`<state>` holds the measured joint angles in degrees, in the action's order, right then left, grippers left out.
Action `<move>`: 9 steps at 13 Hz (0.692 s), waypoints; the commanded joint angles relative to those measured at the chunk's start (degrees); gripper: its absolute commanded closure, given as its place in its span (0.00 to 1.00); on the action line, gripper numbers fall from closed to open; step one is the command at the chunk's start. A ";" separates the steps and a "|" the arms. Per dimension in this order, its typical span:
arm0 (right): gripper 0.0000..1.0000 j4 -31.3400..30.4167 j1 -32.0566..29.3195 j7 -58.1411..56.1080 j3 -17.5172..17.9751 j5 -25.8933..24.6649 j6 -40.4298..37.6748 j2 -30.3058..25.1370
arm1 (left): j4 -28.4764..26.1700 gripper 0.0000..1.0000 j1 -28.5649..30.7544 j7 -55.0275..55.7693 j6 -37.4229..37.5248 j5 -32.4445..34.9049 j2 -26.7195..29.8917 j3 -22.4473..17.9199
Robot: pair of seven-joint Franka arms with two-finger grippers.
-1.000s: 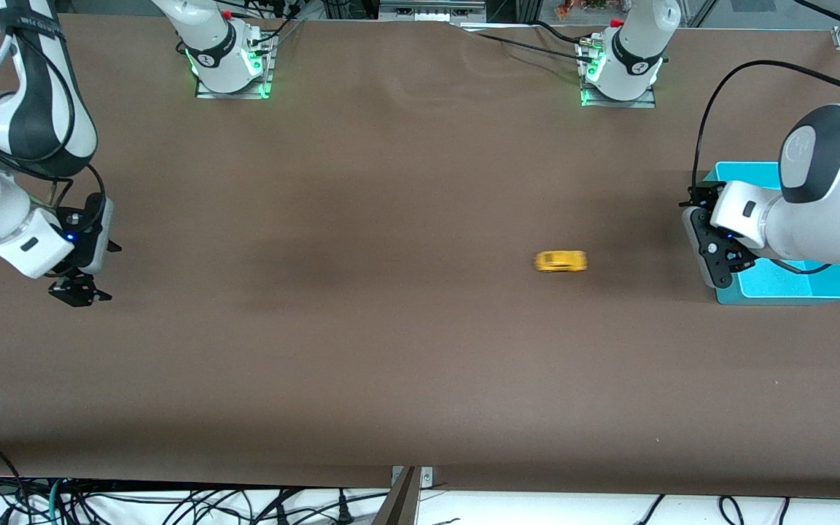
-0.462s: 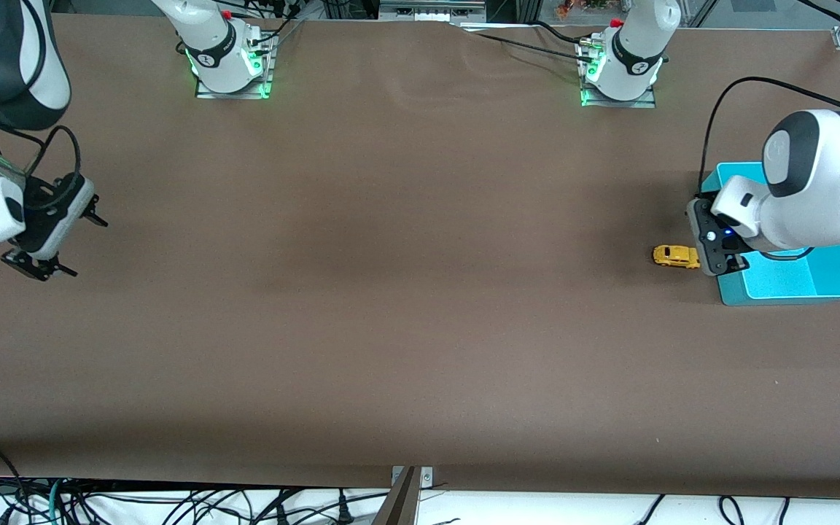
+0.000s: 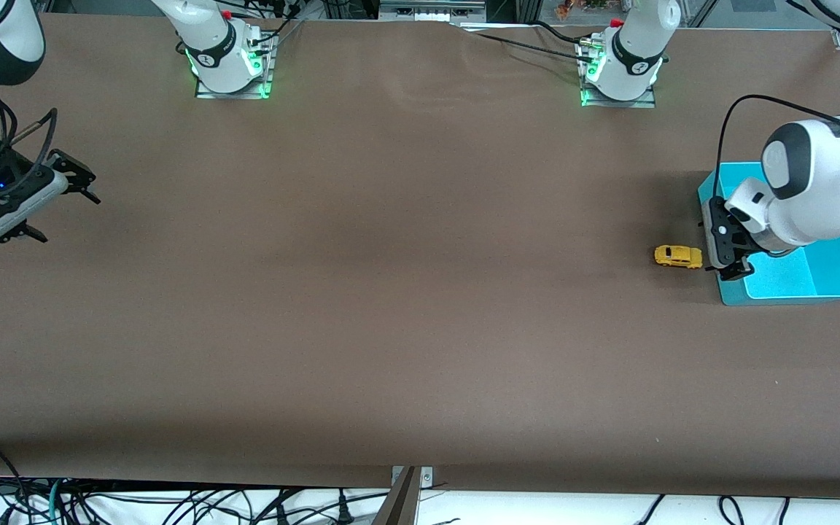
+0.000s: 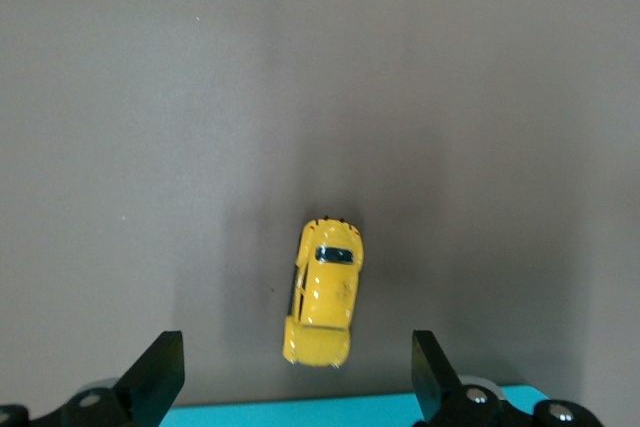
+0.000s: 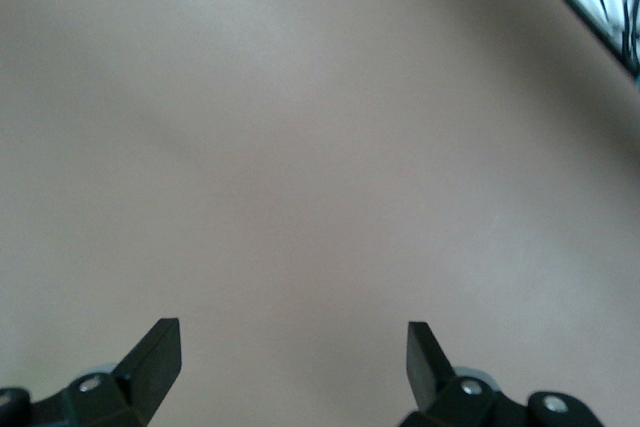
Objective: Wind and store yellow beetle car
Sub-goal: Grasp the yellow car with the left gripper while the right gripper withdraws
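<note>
My left gripper grabs the yellow beetle car by the sides of its body [image 3: 677, 257] next, to store the car in the teal tray [image 3: 799, 288].
The yellow beetle car [image 3: 678, 257] stands on the brown table just beside the teal tray [image 3: 799, 288], toward the left arm's end of the table. In the left wrist view the car [image 4: 323, 304] lies on the table between my open fingers, close to the tray's edge [image 4: 330, 412]. My left gripper [image 3: 728, 251] is open and empty, low over the tray's edge next to the car. My right gripper [image 3: 63, 204] is open and empty, raised over the right arm's end of the table; its wrist view [image 5: 290, 362] shows bare table, with the table's edge and cables beyond it in a corner.
The two arm bases [image 3: 229, 58] [image 3: 620, 65] stand along the table's edge farthest from the front camera. Cables hang below the table's edge nearest the camera [image 3: 172, 503].
The car rolled across the table toward the left arm's end and stopped beside the teal tray. My left gripper shifted over the tray's edge. My right gripper rose and drew back.
</note>
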<state>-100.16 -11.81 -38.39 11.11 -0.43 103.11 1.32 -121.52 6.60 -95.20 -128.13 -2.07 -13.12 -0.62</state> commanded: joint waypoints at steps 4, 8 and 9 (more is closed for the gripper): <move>0.00 4.35 5.39 24.75 -4.59 0.26 -10.73 -3.08 | -6.54 0.00 2.10 -7.09 -12.39 1.02 -1.55 0.53; 0.00 4.54 5.66 25.82 -5.66 0.08 -11.27 -2.99 | -7.41 0.00 2.80 -7.36 -15.91 1.02 -4.10 0.62; 0.00 4.54 5.75 25.82 -5.83 -0.01 -11.27 -2.99 | -8.20 0.00 2.89 -7.36 -17.31 1.02 -4.10 0.53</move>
<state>-96.40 -7.12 -13.67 6.47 -0.43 92.99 -1.70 -127.95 8.58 -100.01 -141.95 -2.07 -17.22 -0.51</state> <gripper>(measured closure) 0.000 0.000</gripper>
